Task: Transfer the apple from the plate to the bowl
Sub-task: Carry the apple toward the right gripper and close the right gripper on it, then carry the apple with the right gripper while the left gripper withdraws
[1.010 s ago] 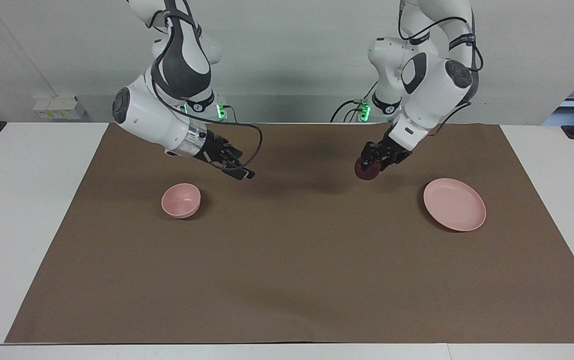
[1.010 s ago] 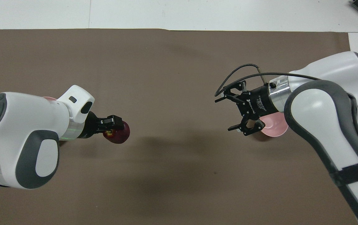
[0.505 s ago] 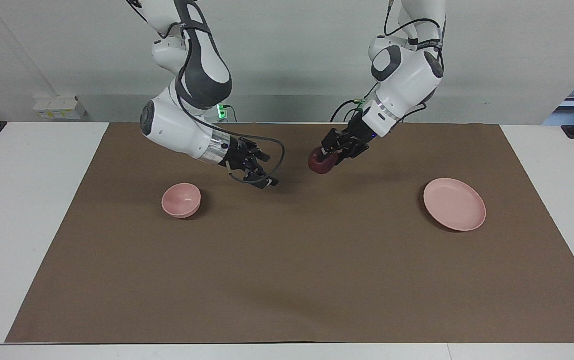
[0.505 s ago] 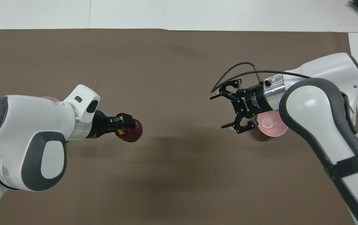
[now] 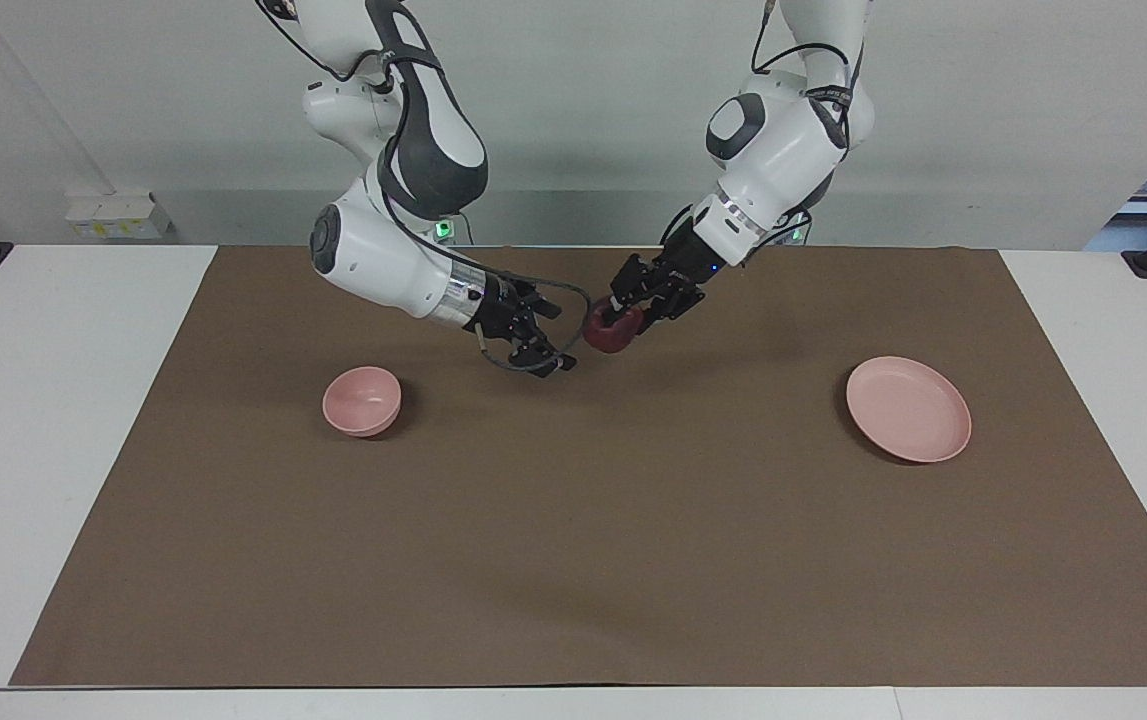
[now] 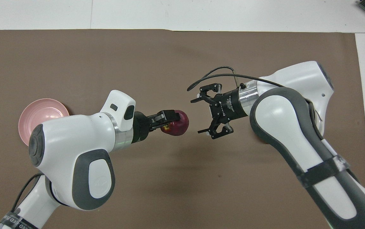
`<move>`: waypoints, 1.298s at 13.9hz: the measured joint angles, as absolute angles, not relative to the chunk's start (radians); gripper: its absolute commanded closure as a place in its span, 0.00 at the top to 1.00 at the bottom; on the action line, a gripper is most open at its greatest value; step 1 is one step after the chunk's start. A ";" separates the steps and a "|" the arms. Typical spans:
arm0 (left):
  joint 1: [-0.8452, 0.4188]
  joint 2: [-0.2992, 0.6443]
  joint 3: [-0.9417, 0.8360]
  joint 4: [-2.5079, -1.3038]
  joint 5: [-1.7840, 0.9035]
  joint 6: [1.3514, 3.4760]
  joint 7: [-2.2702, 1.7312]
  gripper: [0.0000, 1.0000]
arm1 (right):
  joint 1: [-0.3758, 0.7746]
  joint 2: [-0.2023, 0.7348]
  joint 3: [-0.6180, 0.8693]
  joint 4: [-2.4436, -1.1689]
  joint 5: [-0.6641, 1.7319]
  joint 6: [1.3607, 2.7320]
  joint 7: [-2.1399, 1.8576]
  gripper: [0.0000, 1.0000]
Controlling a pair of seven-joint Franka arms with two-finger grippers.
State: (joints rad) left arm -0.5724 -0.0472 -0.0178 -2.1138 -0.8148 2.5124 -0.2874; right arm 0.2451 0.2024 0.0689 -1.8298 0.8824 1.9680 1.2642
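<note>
My right gripper should grab the dark red apple by its bare half [image 6: 183,123] next, because the fingertips of my left gripper already cover one side of the apple.
My left gripper [image 5: 617,322] is shut on the dark red apple [image 5: 611,334] and holds it in the air over the middle of the brown mat. The apple also shows in the overhead view [image 6: 178,126], in the left gripper [image 6: 170,122]. My right gripper [image 5: 547,346] is open and empty, its fingers spread toward the apple with a small gap between them; it also shows in the overhead view [image 6: 198,116]. The pink bowl [image 5: 362,400] stands empty toward the right arm's end; my right arm hides it in the overhead view. The pink plate [image 5: 908,408] lies empty toward the left arm's end, also in the overhead view [image 6: 40,112].
A brown mat [image 5: 573,540] covers most of the white table [image 5: 53,420]. A white box [image 5: 113,215] sits by the wall near the right arm's end.
Both grippers have moved toward the middle of the table and toward each other. The left one carried the apple away from the plate. The right one stayed open.
</note>
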 measured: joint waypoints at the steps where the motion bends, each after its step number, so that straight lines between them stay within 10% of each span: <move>1: -0.573 -0.040 -0.022 -2.103 -0.815 2.512 -0.288 0.00 | 0.249 0.203 0.069 -1.830 0.882 1.964 1.264 1.00; 4: -0.580 -0.029 -0.053 -2.072 -0.815 2.513 -0.294 0.00 | 0.271 0.204 0.069 -1.830 0.882 1.968 1.265 1.00; 5: -0.584 -0.025 -0.058 -2.062 -0.815 2.517 -0.299 0.00 | 0.277 0.204 0.069 -1.831 0.882 1.968 1.265 0.36; 6: -0.585 -0.021 -0.061 -2.053 -0.815 2.518 -0.306 0.00 | 0.281 0.204 0.069 -1.831 0.882 1.968 1.265 0.00; 12: -0.585 -0.011 -0.059 -2.042 -0.814 2.520 -0.315 0.10 | 0.284 0.205 0.067 -1.830 0.882 1.969 1.265 0.00; 16: -0.585 -0.011 -0.060 -2.042 -0.814 2.519 -0.317 0.77 | 0.284 0.205 0.067 -1.829 0.882 1.969 1.265 0.00; 18: -0.585 -0.011 -0.059 -2.040 -0.814 2.519 -0.319 0.96 | 0.285 0.204 0.067 -1.826 0.878 1.969 1.265 0.00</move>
